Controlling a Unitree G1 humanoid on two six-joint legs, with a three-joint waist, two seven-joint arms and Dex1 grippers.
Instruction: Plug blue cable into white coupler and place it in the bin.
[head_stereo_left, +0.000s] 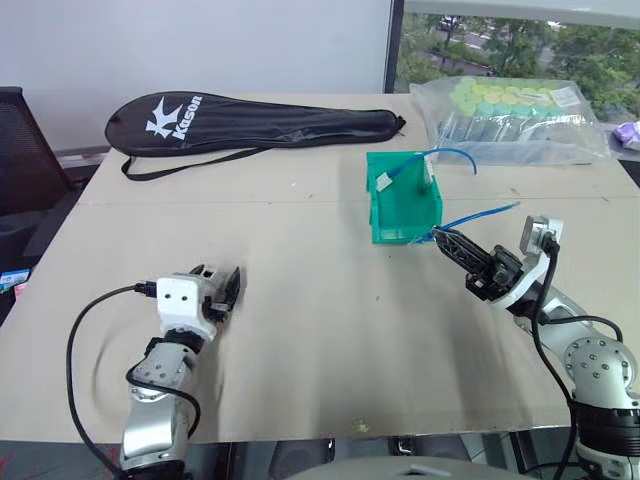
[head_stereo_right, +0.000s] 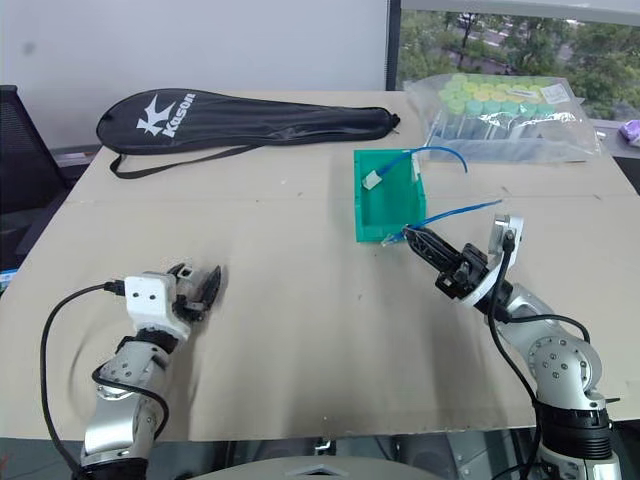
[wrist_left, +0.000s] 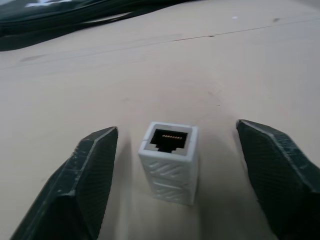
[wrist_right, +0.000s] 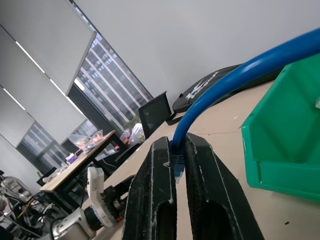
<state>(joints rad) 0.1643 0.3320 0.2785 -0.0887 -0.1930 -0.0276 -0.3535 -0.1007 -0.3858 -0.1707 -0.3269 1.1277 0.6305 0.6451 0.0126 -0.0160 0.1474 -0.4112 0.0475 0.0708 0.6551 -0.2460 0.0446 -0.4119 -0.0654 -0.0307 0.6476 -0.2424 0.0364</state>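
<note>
The white coupler's socket (wrist_left: 169, 141) has to stay free to receive the blue cable. I will grab the coupler by its sides with my left gripper next.
The white coupler (wrist_left: 170, 160) stands on the tan table with its dark socket facing up toward the wrist camera. It sits between the fingers of my left gripper (head_stereo_left: 228, 288), which is open, with a gap on each side. At the right, my right gripper (head_stereo_left: 440, 238) is shut on the blue cable (head_stereo_left: 485, 214) near its end. It is held just off the near right corner of the green bin (head_stereo_left: 405, 215). The cable's free length trails up and to the right. In the right wrist view the cable (wrist_right: 235, 80) rises from between the shut fingers (wrist_right: 155, 185).
A second blue cable (head_stereo_left: 452, 153) arches out of the bin, its white block (head_stereo_left: 385, 182) lying inside. A black racket bag (head_stereo_left: 250, 122) lies at the back left. A clear bag of green-capped tubes (head_stereo_left: 515, 115) is at the back right, and a dark chair (head_stereo_left: 20, 150) stands by the table's left edge.
</note>
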